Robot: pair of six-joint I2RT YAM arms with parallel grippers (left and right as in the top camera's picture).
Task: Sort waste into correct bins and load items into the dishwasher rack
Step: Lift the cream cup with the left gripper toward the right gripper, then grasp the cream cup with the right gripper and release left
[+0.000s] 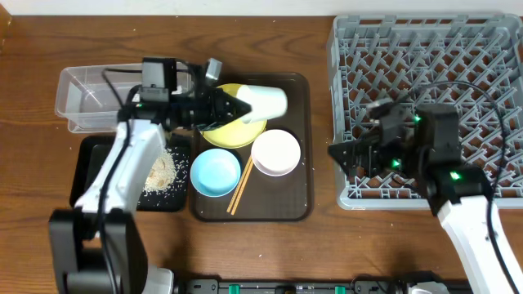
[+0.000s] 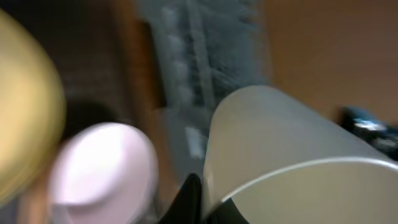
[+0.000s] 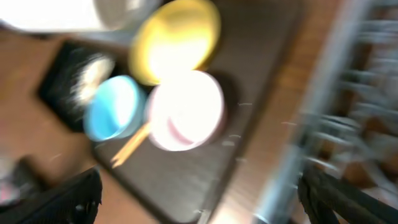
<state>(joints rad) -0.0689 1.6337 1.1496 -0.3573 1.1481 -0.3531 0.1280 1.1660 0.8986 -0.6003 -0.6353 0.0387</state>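
Observation:
The small white cup (image 1: 265, 101) should go into the rack rim-first. My right gripper will grab it around its closed base end next, so the cup's rim stays free.
My left gripper (image 1: 239, 105) is shut on the rim of the small white cup (image 1: 265, 101), held on its side above the yellow plate (image 1: 233, 131); the cup fills the lower right of the left wrist view (image 2: 292, 155). The white bowl (image 1: 275, 152), light blue bowl (image 1: 215, 172) and wooden chopsticks (image 1: 240, 186) lie on the brown serving tray (image 1: 298, 204). My right gripper (image 1: 337, 153) is open and empty at the left edge of the grey dishwasher rack (image 1: 425, 49). Rice scraps (image 1: 163, 173) lie in the black tray (image 1: 90, 155). The clear box (image 1: 82, 98) stands behind it.
The right wrist view is blurred and shows the white bowl (image 3: 185, 112), blue bowl (image 3: 112, 116), yellow plate (image 3: 177, 38) and chopsticks (image 3: 129, 148). Bare wood lies between the serving tray and the rack.

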